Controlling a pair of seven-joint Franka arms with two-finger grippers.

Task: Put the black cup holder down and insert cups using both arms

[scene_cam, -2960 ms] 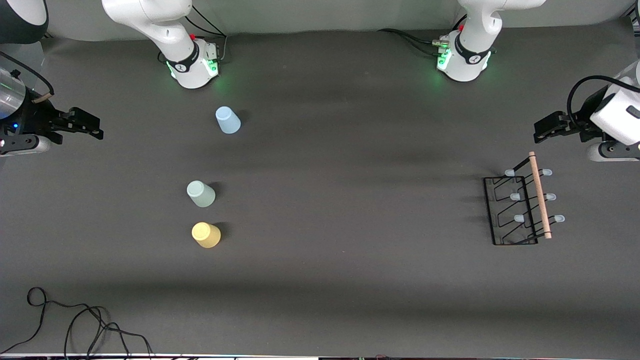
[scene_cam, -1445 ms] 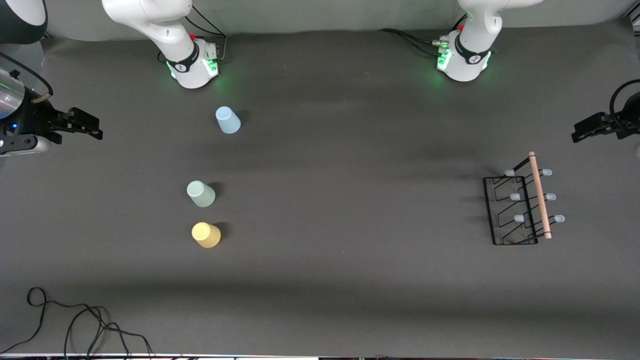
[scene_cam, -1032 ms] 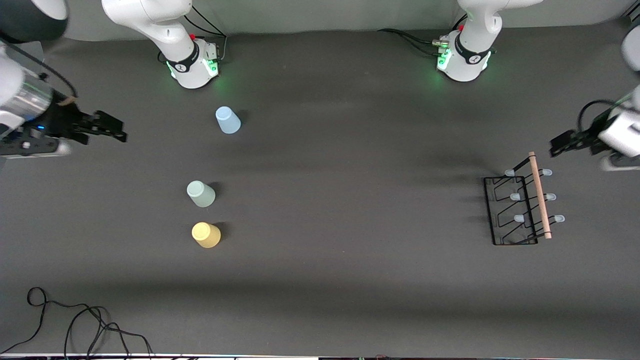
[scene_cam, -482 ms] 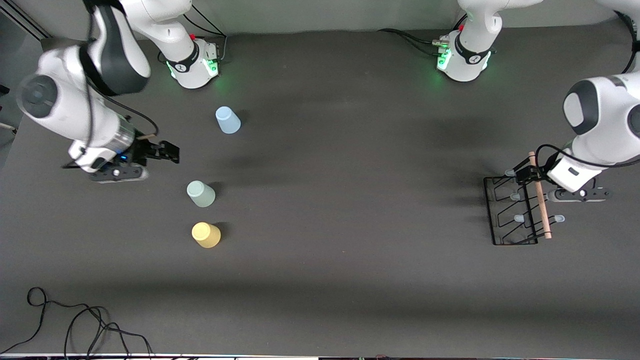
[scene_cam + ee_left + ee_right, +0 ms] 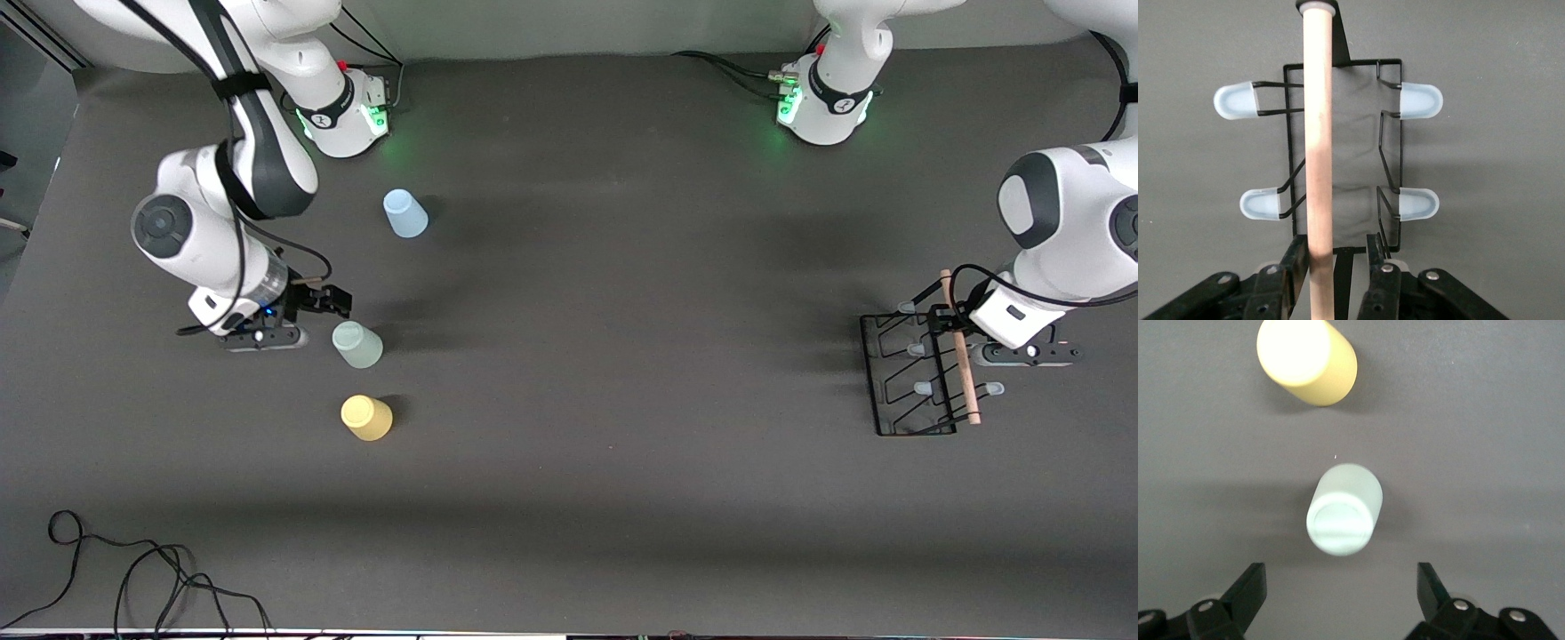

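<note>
My right gripper picks up the mint cup [image 5: 357,345] by its closed base end next, to insert it into the black cup holder.
The black cup holder [image 5: 963,378] stands near the left arm's end of the table, its wooden rod handle on top. My left gripper [image 5: 942,318] is open and straddles that rod; in the left wrist view the rod [image 5: 1318,120] passes between the fingers of the left gripper [image 5: 1335,250], close against one. The mint cup [image 5: 357,345], yellow cup [image 5: 366,418] and blue cup [image 5: 404,213] stand toward the right arm's end. My right gripper [image 5: 336,302] is wide open and empty just beside the mint cup. The right wrist view shows the right gripper [image 5: 1340,583], the mint cup [image 5: 1343,510] and the yellow cup [image 5: 1306,360].
The two arm bases [image 5: 342,116] [image 5: 822,107] stand along the table edge farthest from the front camera. A loose black cable [image 5: 133,569] lies at the near corner at the right arm's end. The table top is dark grey cloth.
Both arms swung in from the table's ends. The left gripper came down over the holder's wooden handle. The right gripper moved in beside the mint cup. Cups and holder have not moved.
</note>
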